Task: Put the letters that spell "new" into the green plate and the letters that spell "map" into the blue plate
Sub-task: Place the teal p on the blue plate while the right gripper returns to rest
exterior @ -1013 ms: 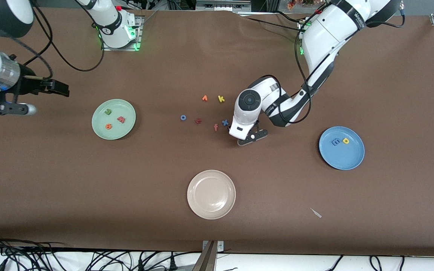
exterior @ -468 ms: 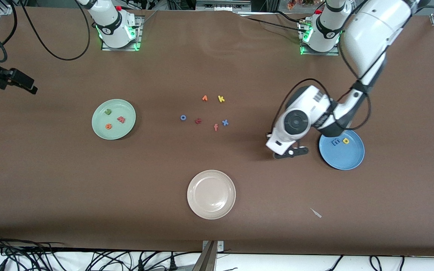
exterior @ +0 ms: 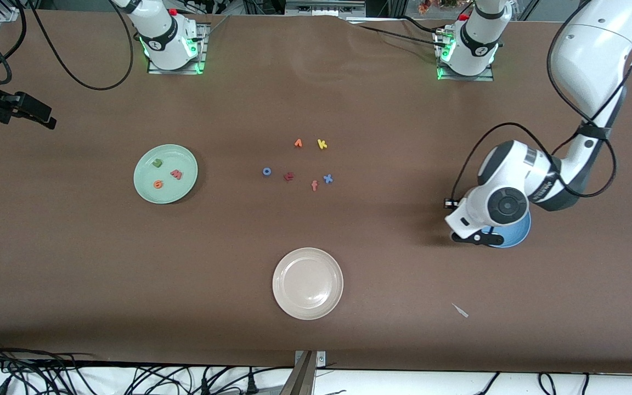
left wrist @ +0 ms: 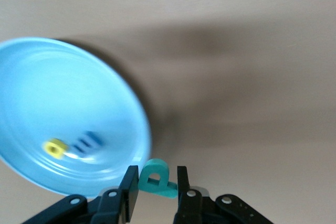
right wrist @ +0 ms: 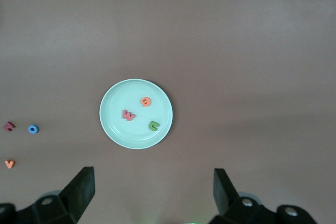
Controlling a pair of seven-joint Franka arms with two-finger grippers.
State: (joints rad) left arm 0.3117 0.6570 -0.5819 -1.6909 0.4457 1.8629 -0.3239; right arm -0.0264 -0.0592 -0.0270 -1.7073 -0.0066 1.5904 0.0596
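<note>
My left gripper must hold the teal "p", hanging over the blue plate's rim (left wrist: 146, 145), until it's inside. The gripper should first move about 7 cm across, farther in over the plate, and about 1 cm down, then let go.
My left gripper (exterior: 478, 238) (left wrist: 156, 190) is shut on the teal "p" (left wrist: 156, 178) and hangs over the rim of the blue plate (exterior: 518, 237) (left wrist: 63, 93), on the side toward the table's middle. The yellow "a" (left wrist: 54, 148) and blue "m" (left wrist: 88, 142) lie in that plate; the front view hides them under the wrist. The green plate (exterior: 183, 160) (right wrist: 116, 100) holds the green "n" (exterior: 157, 163) (right wrist: 153, 126), orange "e" (exterior: 158, 185) (right wrist: 146, 101) and red "w" (exterior: 176, 174) (right wrist: 128, 115). My right gripper (exterior: 39, 116) (right wrist: 152, 192) waits open and empty, high above the right arm's end of the table.
A cream plate (exterior: 308, 283) sits near the front camera. Loose letters lie mid-table: an orange one (exterior: 298, 144), yellow "k" (exterior: 322, 144), blue "o" (exterior: 266, 171), a dark red one (exterior: 288, 176), salmon "f" (exterior: 314, 186), blue "x" (exterior: 327, 178). A pale scrap (exterior: 460, 310) lies nearer the camera than the blue plate.
My left arm has swung from beside the loose letters to the blue plate's rim, carrying the teal "p". My right arm drew back toward its end of the table, then held.
</note>
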